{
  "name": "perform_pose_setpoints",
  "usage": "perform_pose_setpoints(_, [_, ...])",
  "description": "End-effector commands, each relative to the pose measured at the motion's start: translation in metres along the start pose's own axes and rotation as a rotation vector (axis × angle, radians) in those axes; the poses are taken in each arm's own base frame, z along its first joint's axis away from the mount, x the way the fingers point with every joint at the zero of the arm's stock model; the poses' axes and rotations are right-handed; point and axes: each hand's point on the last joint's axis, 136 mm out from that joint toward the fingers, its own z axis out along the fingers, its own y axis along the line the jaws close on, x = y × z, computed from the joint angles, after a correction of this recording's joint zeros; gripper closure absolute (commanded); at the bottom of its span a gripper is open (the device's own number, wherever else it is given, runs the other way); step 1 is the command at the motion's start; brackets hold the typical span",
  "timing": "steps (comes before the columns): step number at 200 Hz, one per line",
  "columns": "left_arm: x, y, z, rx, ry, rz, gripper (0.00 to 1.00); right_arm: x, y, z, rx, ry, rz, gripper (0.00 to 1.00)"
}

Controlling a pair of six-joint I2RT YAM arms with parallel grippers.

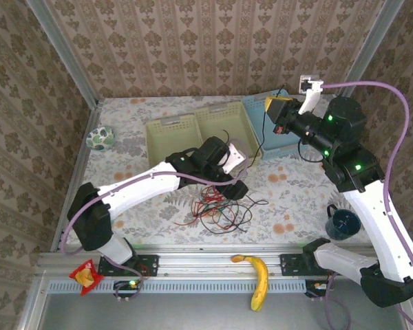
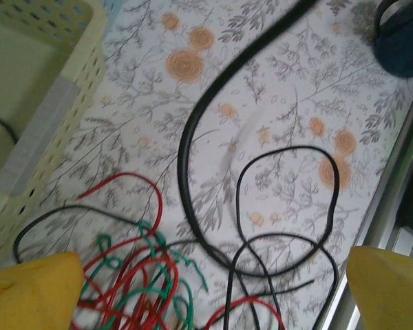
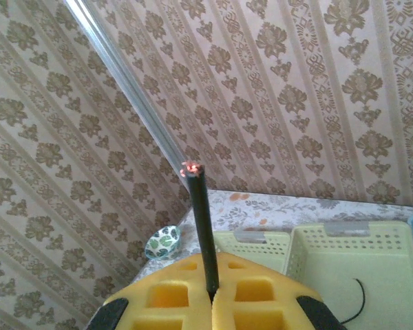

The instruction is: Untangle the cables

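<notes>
Next, my left gripper grabs the black cable's hanging length (image 1: 248, 167) close to the tangle (image 1: 217, 206), to pull the cable's remaining loops free.
The cables lie in a loose tangle (image 1: 217, 206) on the flowered cloth in front of the baskets. In the left wrist view, red cable (image 2: 134, 271) and green cable (image 2: 172, 265) are knotted together at lower left, and thin black loops (image 2: 289, 199) spread to the right. My left gripper (image 2: 210, 302) hovers just above this pile, open, with nothing between its yellow fingertips (image 2: 31, 289). My right gripper (image 3: 212, 297) is raised high at the back right (image 1: 279, 113), shut on the black cable (image 3: 201, 227) near its cut end. That strand hangs down (image 1: 263, 130) towards the tangle.
Two pale green baskets (image 1: 171, 134) and a blue one (image 1: 279, 134) stand at the back; a black strand lies in one green basket (image 1: 227, 134). A patterned bowl (image 1: 100, 139) sits far left, a dark mug (image 1: 343, 221) at right. A banana (image 1: 258, 278) and snack packet (image 1: 84, 275) lie on the near rail.
</notes>
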Motion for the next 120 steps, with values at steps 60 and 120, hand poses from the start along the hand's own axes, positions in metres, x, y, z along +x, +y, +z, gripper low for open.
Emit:
perform_pose_setpoints(60, [-0.015,0.011,0.035,0.066,-0.073,-0.112,0.69,-0.023,0.009,-0.016,-0.032,-0.081,0.015,1.0])
perform_pose_setpoints(120, [-0.061,0.066,-0.011,-0.154,-0.221,-0.328,1.0,0.014,-0.013,-0.014,0.04,0.012,0.011,0.72])
